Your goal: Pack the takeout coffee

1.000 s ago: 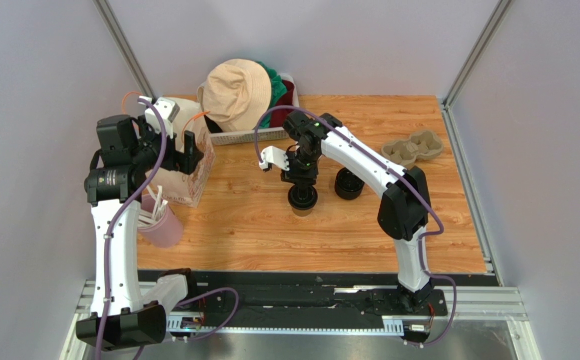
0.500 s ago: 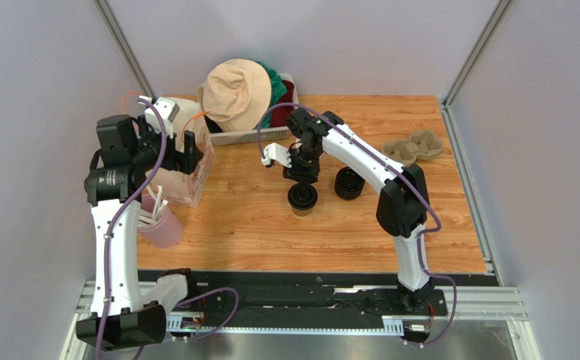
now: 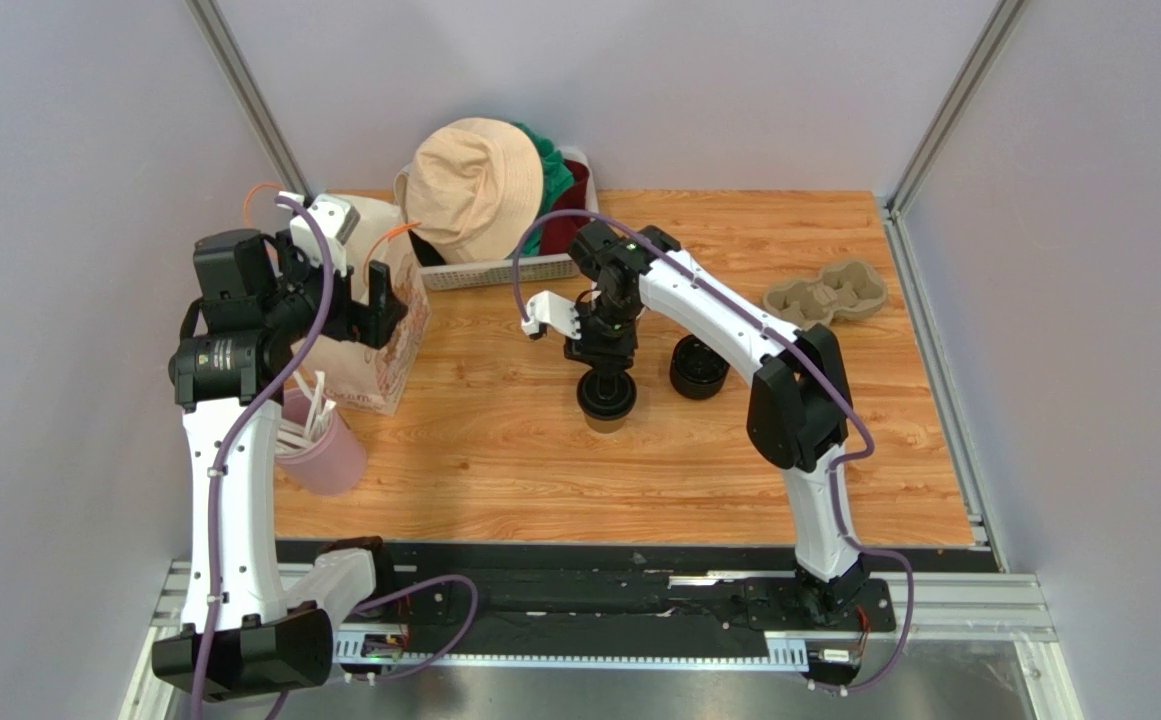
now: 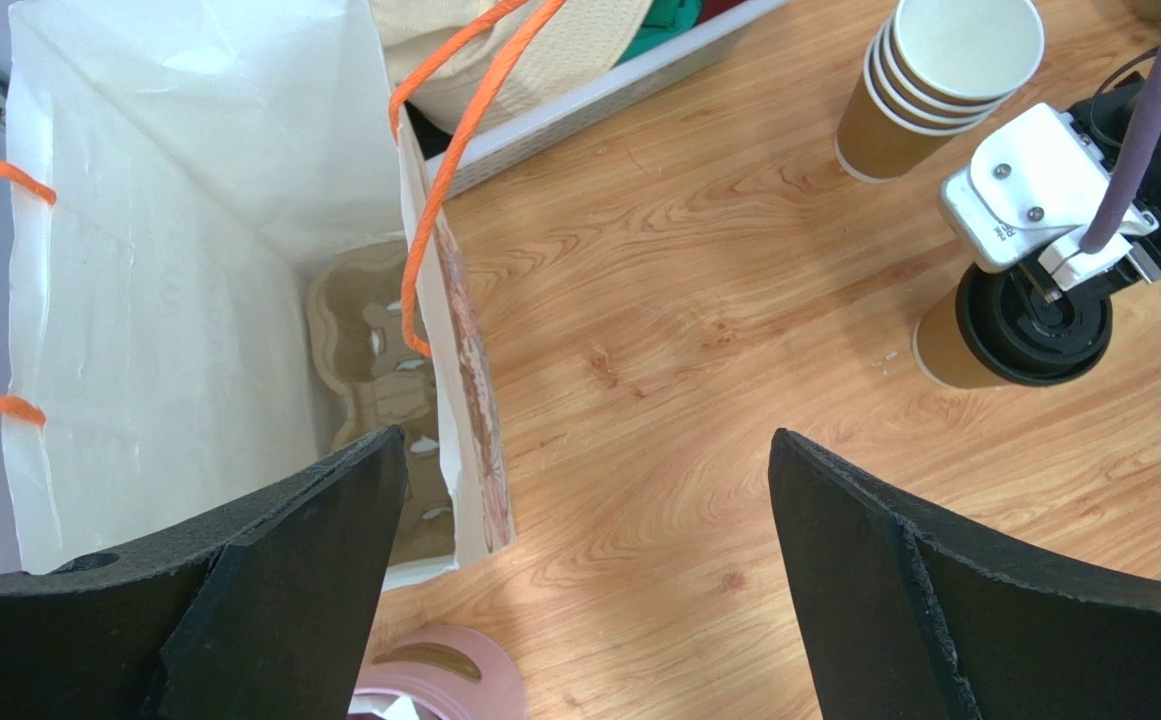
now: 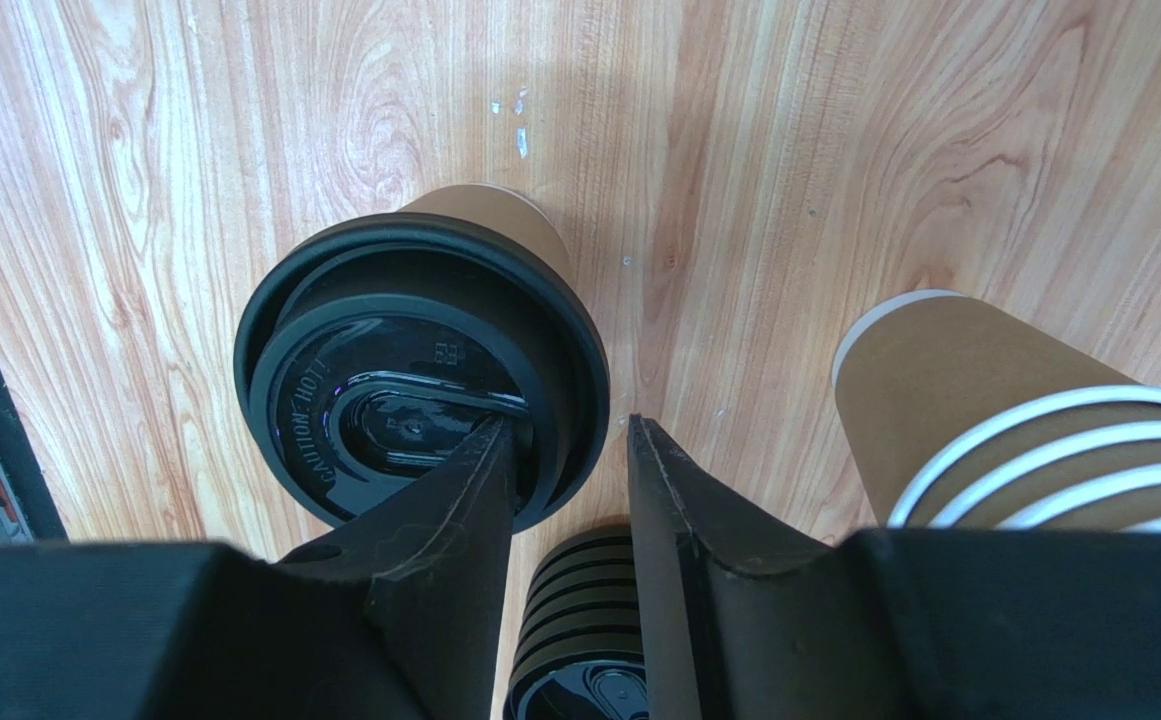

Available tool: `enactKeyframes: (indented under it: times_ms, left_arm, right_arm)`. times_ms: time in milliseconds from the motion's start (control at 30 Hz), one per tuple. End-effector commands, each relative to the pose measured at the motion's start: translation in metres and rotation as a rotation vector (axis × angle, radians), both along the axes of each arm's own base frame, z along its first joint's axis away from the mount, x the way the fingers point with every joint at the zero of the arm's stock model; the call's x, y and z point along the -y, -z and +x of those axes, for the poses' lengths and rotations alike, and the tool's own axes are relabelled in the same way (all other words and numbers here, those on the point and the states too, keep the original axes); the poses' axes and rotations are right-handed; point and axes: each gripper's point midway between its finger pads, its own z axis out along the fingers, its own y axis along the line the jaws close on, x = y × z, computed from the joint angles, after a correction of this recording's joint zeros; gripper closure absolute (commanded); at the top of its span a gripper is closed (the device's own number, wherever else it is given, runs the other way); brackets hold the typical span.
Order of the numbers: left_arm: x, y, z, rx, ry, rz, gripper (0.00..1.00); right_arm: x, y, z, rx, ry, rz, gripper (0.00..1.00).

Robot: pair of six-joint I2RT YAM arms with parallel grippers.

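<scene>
The robot's fingers are on both sides of the lid's raised rim [image 5: 547, 417], with one finger down in the lid's hollow, so the right gripper is ready to close on the takeout coffee.
The takeout coffee [image 3: 604, 399] stands upright mid-table, a kraft-brown cup with a black lid [image 5: 421, 375] on it, also seen in the left wrist view [image 4: 1014, 323]. My right gripper [image 3: 603, 354] hangs just above it, jaws narrowly apart [image 5: 568, 428]. One fingertip lies over the lid and the other is outside its rim, gripping nothing. My left gripper [image 3: 380, 305] is wide open [image 4: 586, 450] above the rim of the white paper bag [image 4: 166, 225] with orange handles. A cardboard cup carrier [image 4: 376, 375] lies in the bag's bottom.
A stack of black lids [image 3: 699, 368] sits right of the coffee [image 5: 586, 660]. A stack of empty brown cups [image 5: 1022, 420] stands behind it. A pink cup of straws [image 3: 323, 450] is near the bag. A spare carrier [image 3: 827, 293] lies far right, and a basket holding a hat [image 3: 474, 188] is at the back.
My right gripper has lowered a little toward the lid and its jaws have narrowed slightly. The coffee and the left arm have not moved.
</scene>
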Motion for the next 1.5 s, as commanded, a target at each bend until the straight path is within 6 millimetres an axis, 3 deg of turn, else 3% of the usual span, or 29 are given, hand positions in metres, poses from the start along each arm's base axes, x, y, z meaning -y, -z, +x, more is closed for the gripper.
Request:
enactKeyframes:
  times_ms: [0, 100, 167, 267, 300, 433, 600, 700, 833, 933, 1033, 1167, 1233, 1300, 1467]
  left_arm:
    - [0.000, -0.005, 0.004, 0.020, -0.004, -0.019, 0.01]
    - [0.000, -0.006, 0.003, 0.021, -0.004, -0.019, 0.01]
    - [-0.001, -0.005, 0.003, 0.021, -0.007, -0.018, 0.01]
    - [-0.001, -0.006, 0.003, 0.022, -0.005, -0.017, 0.01]
    - [-0.001, -0.006, 0.003, 0.023, -0.006, -0.018, 0.01]
    - [0.000, -0.007, 0.003, 0.023, -0.002, -0.020, 0.01]
    - [0.003, -0.014, -0.001, 0.031, 0.019, -0.022, 0.01]
    - [0.009, -0.030, -0.004, 0.064, 0.054, -0.021, 0.01]
    - [0.006, -0.071, -0.006, 0.174, 0.068, 0.039, 0.01]
    - [-0.004, -0.096, -0.003, 0.229, 0.030, 0.100, 0.01]
    - [-0.013, -0.108, 0.003, 0.230, -0.011, 0.131, 0.01]
    - [-0.021, -0.094, 0.022, 0.175, -0.021, 0.151, 0.01]
    - [-0.025, -0.077, 0.037, 0.136, -0.008, 0.170, 0.01]
    - [-0.022, -0.061, 0.049, 0.103, 0.032, 0.161, 0.01]
    - [-0.018, -0.045, 0.071, 0.078, 0.095, 0.162, 0.01]
  right_arm:
    - [-0.011, -0.005, 0.005, 0.009, 0.003, 0.046, 0.64]
    - [-0.012, -0.005, 0.007, 0.007, 0.007, 0.046, 0.67]
    - [-0.010, -0.004, 0.005, 0.001, 0.005, 0.038, 0.74]
    - [-0.006, -0.005, 0.002, -0.010, 0.003, 0.017, 0.90]
    - [-0.006, -0.006, 0.002, -0.007, 0.003, 0.013, 1.00]
    - [-0.001, -0.016, -0.003, -0.005, 0.010, 0.008, 1.00]
    - [0.002, -0.043, -0.010, 0.017, 0.041, 0.050, 1.00]
    - [0.005, -0.057, -0.011, 0.040, 0.085, 0.067, 1.00]
    - [0.013, -0.075, -0.012, 0.079, 0.197, 0.081, 1.00]
    - [0.021, -0.087, -0.017, 0.110, 0.248, 0.099, 1.00]
    - [0.026, -0.101, -0.025, 0.123, 0.286, 0.132, 1.00]
    - [0.031, -0.131, -0.037, 0.154, 0.319, 0.210, 1.00]
    - [0.032, -0.143, -0.040, 0.166, 0.331, 0.240, 1.00]
    - [0.036, -0.159, -0.046, 0.181, 0.340, 0.271, 1.00]
    - [0.042, -0.200, -0.061, 0.225, 0.340, 0.371, 1.00]
